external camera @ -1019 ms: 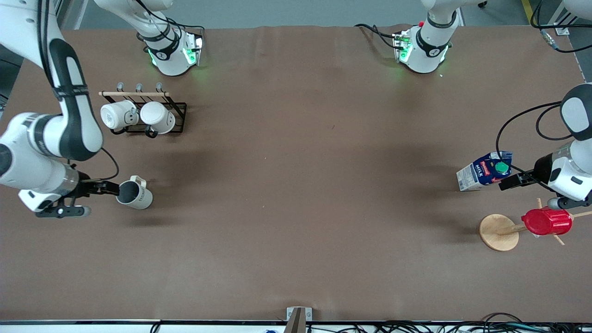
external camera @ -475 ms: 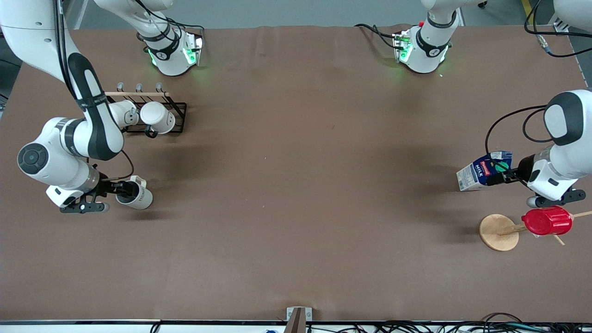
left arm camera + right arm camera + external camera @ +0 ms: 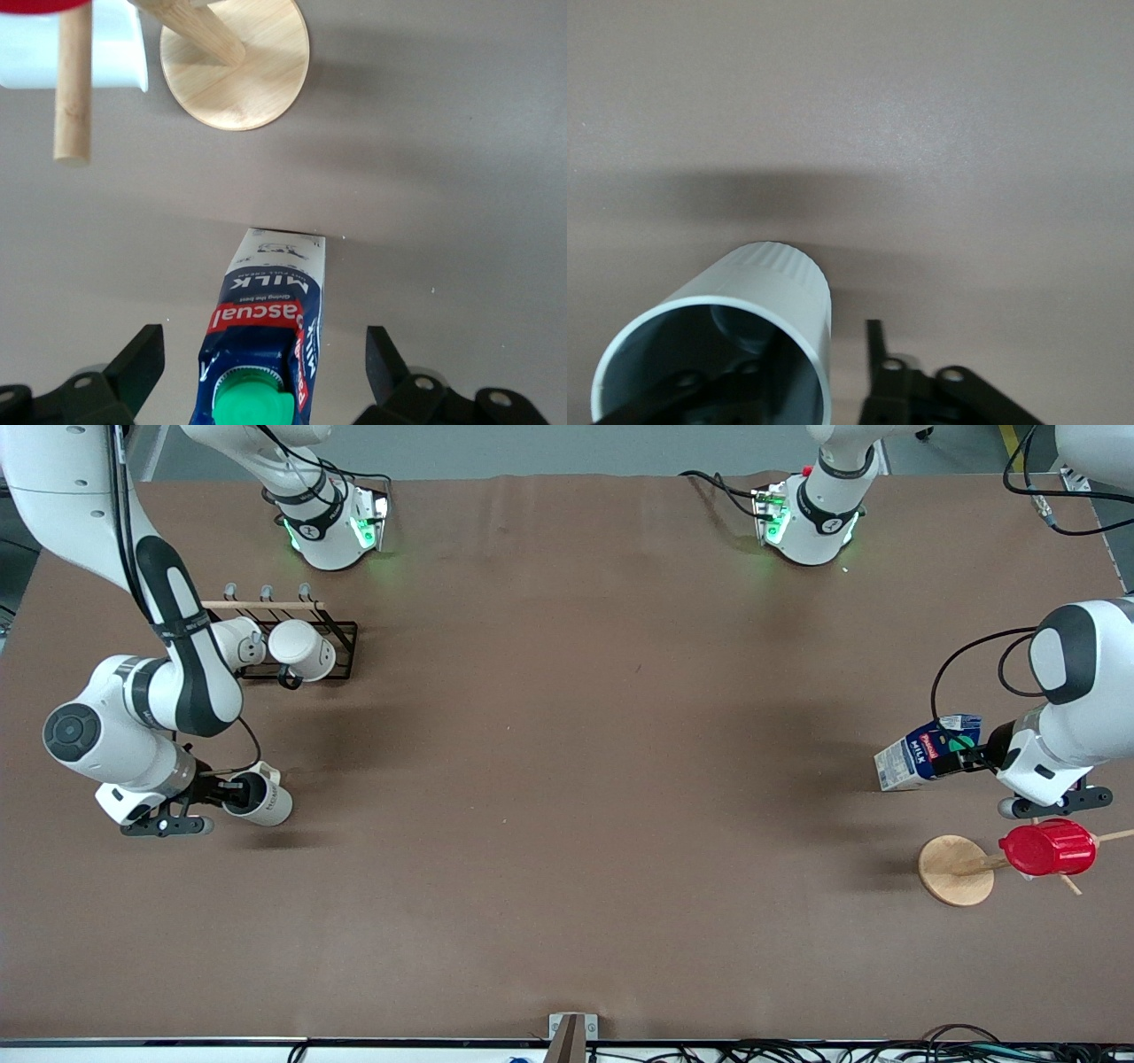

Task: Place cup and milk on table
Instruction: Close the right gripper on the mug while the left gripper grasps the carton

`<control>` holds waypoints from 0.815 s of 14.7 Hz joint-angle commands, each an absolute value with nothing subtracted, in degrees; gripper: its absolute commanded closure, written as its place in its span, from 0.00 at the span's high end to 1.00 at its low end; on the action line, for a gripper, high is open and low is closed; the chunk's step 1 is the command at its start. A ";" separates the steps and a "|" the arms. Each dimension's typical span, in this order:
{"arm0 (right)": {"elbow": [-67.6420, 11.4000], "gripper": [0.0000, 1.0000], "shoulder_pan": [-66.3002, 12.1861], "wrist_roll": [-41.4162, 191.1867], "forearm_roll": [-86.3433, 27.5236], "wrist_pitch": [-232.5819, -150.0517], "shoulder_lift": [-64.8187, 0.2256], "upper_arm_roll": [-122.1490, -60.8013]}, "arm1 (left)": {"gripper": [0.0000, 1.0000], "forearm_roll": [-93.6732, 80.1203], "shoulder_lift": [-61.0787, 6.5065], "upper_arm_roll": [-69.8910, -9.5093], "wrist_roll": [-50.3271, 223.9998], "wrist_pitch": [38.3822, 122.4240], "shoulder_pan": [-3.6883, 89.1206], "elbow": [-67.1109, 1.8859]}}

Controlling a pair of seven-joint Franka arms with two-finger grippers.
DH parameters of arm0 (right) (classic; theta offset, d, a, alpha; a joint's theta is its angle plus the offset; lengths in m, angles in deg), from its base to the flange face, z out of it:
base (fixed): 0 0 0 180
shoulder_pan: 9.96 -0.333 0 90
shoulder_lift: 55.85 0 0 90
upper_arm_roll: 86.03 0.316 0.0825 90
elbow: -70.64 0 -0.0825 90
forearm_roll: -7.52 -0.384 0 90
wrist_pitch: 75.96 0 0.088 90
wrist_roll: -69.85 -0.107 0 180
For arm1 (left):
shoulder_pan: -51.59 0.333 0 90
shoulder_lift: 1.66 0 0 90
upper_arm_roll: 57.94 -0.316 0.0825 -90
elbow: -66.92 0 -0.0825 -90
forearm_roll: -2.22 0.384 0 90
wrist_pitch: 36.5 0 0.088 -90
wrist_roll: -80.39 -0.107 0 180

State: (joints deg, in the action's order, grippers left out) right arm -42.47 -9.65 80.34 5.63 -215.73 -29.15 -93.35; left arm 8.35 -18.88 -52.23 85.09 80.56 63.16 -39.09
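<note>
I will next use my left gripper to grab the milk by its end with the cap (image 3: 962,734) (image 3: 252,376), so that I can place it on the tabletop with the cup.
The cream-white cup (image 3: 266,802) stands on the brown table (image 3: 567,779) toward the right arm's end. My right gripper (image 3: 227,789) is closing on its rim. In the right wrist view one finger is inside the cup (image 3: 788,283) and the other finger (image 3: 875,350) is outside the wall, with a gap. The blue and white milk (image 3: 921,754) stands on the table toward the left arm's end. My left gripper (image 3: 961,760) is open around its top. In the left wrist view the fingers (image 3: 142,359) straddle the milk (image 3: 270,292) and its green cap (image 3: 255,407) without touching.
A black rack (image 3: 341,646) with two white mugs (image 3: 301,651) stands farther from the front camera than the cup. A wooden stand (image 3: 952,868) holding a red cup (image 3: 1045,849) is nearer to the front camera than the milk; its base also shows in the left wrist view (image 3: 235,62).
My right gripper has moved onto the cup's rim, one finger now inside. My left gripper has moved in around the milk's top. Cup and milk have not moved.
</note>
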 commanded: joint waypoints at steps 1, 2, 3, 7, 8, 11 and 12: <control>-42.65 0.00 -9.26 80.75 4.01 -215.79 -29.57 -92.97 | 1.00 9.42 -17.93 -51.87 85.75 81.37 63.37 -40.39; -42.22 0.00 -9.26 80.75 4.01 -214.92 -29.57 -92.97 | 1.00 9.25 -17.92 -51.87 85.75 81.37 63.37 -40.56; -41.26 0.00 -9.34 80.75 4.01 -213.09 -29.92 -92.97 | 1.00 9.25 -17.66 -51.87 85.75 81.37 63.45 -41.26; -33.71 0.00 -11.62 80.22 4.01 -197.90 -33.16 -92.01 | 1.00 9.25 -16.52 -51.87 85.13 81.28 63.72 -43.99; -31.77 0.00 -12.15 80.31 4.01 -194.65 -33.78 -91.05 | 1.00 9.25 -16.08 -51.87 84.96 81.28 63.72 -44.60; -28.94 0.00 -12.68 71.92 4.71 -188.64 -35.54 -84.29 | 1.00 9.25 -15.29 -51.79 84.78 81.10 64.33 -45.14; -29.12 0.00 -12.94 67.79 4.89 -188.55 -36.07 -81.40 | 1.00 9.16 -15.29 -51.79 84.69 81.10 64.33 -45.22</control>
State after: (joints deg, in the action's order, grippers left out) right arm -28.61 -12.65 74.54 4.60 -189.60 -34.66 -85.89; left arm 8.35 -17.60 -52.21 85.09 80.56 63.77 -43.14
